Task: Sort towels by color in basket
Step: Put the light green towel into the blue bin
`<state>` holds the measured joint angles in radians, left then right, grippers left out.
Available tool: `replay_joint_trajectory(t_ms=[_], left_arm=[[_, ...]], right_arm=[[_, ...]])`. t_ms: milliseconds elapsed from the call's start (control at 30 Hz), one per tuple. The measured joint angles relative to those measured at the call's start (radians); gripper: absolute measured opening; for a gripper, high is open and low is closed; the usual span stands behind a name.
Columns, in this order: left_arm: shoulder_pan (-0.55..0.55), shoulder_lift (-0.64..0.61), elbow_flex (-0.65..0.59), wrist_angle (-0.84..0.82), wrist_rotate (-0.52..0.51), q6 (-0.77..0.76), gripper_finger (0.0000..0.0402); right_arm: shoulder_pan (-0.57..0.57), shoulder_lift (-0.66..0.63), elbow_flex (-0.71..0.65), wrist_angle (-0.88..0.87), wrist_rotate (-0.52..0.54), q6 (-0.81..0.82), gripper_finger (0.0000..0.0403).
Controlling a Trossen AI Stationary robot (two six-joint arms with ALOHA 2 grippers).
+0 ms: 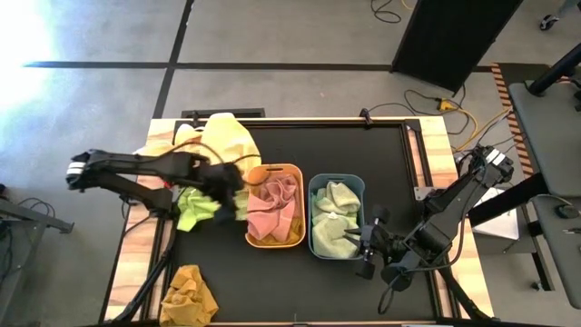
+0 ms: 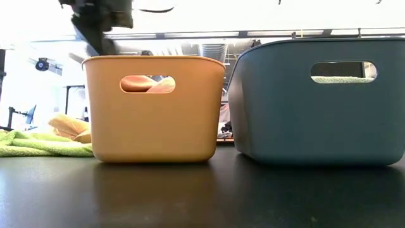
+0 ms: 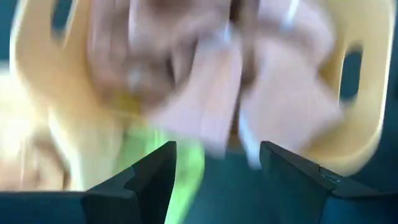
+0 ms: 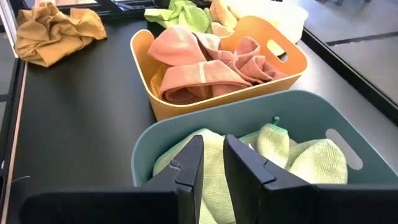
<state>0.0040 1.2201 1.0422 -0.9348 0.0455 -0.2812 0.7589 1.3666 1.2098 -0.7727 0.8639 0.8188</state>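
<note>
The towel should be sorted into the teal basket, so my left gripper should next grab a bunched fold of the lime green towel (image 1: 196,209).
An orange basket (image 1: 300,173) holds salmon pink towels (image 1: 272,204). A teal basket (image 1: 361,186) to its right holds pale green towels (image 1: 334,213). A lime green towel (image 1: 195,209) lies on the table left of the orange basket. A yellow towel (image 1: 227,136) lies at the far left and a mustard towel (image 1: 188,295) at the near left. My left gripper (image 1: 231,186) hangs open and empty by the orange basket's left side, over the lime towel (image 3: 186,168). My right gripper (image 1: 368,247) is shut and empty over the teal basket's right edge.
The two baskets stand side by side in the table's middle (image 2: 152,126) (image 2: 304,114). Bare black table top lies along the near edge between the mustard towel (image 4: 56,31) and my right arm. Cables and a dark cabinet show on the floor beyond the far edge.
</note>
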Motion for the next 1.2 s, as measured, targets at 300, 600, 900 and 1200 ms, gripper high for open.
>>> replay_joint_trajectory(t_ms=[300, 600, 900, 1200], left_arm=[[-0.081, -0.182, -0.282, -0.024, -0.178, -0.368, 0.0215], [-0.059, -0.050, -0.519, 0.207, -0.127, -0.446, 0.0215], [-0.056, 0.124, -0.522, 0.211, -0.167, -0.431, 0.0210], [-0.068, 0.095, -0.445, 0.039, -0.275, -0.452, 0.0026]], right_arm=[[0.000, 0.000, 0.000, 0.000, 0.053, -0.046, 0.0052], [-0.069, 0.000, 0.000, -0.002, 0.043, -0.071, 0.0059], [-0.086, 0.000, -0.003, -0.010, 0.007, -0.071, 0.0097], [-0.086, 0.000, -0.004, -0.009, -0.004, -0.078, 0.0100]])
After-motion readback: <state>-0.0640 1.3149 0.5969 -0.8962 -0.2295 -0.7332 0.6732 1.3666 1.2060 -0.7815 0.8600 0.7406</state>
